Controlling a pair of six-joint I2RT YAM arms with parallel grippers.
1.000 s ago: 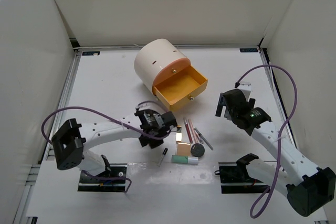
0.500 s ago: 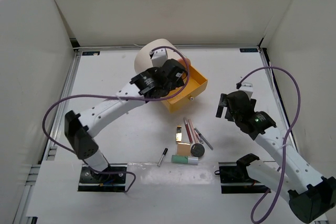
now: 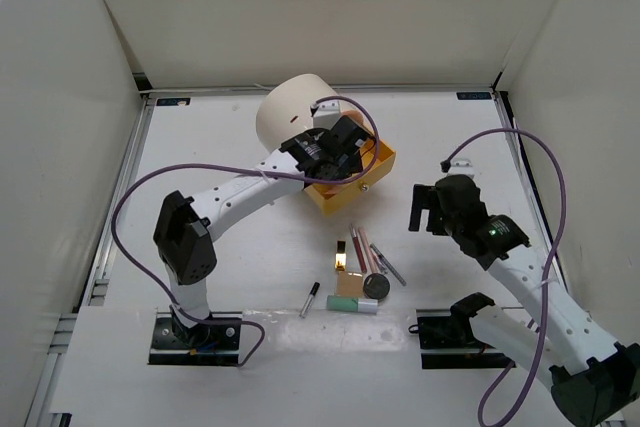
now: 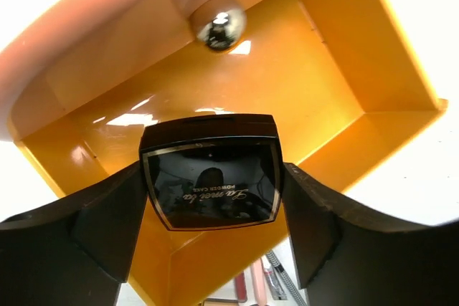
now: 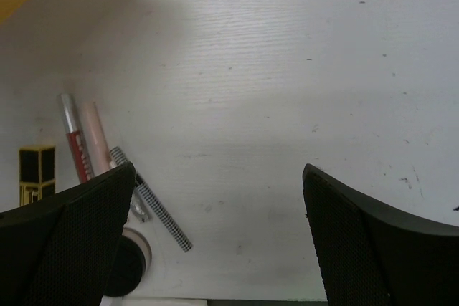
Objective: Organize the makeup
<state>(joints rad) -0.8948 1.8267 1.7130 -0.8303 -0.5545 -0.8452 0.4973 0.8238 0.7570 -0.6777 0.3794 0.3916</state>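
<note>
I need to pick up the mint-green tube by its green body point(image 3: 342, 304) next with my right gripper. The tube's white end will then be free to go into the drawer.
My left gripper point(image 3: 335, 154) is shut on a black square compact point(image 4: 210, 177) and holds it over the open orange drawer point(image 4: 323, 84) of the cream cylindrical box point(image 3: 288, 113). My right gripper point(image 3: 428, 209) is open and empty above the table, right of the loose makeup. On the table lie thin pink and red pencils point(image 3: 362, 245), a black-and-gold case point(image 3: 342, 254), a tan pad point(image 3: 347, 282), a black round compact point(image 3: 375, 287), a mint-green tube point(image 3: 350, 304) and a small black pencil point(image 3: 311, 299). The right wrist view shows the red tube point(image 5: 72, 137), a checkered pencil point(image 5: 154, 211) and the round compact point(image 5: 125, 266).
A silver knob point(image 4: 219, 23) of the drawer above sits just over the open drawer. The orange drawer point(image 3: 375, 169) juts toward the right arm. White walls enclose the table on three sides. A purple cable point(image 3: 530, 162) loops over the right arm.
My left arm has swung from the table near the makeup pile up to the open orange drawer, carrying the square compact. The right arm has barely moved.
</note>
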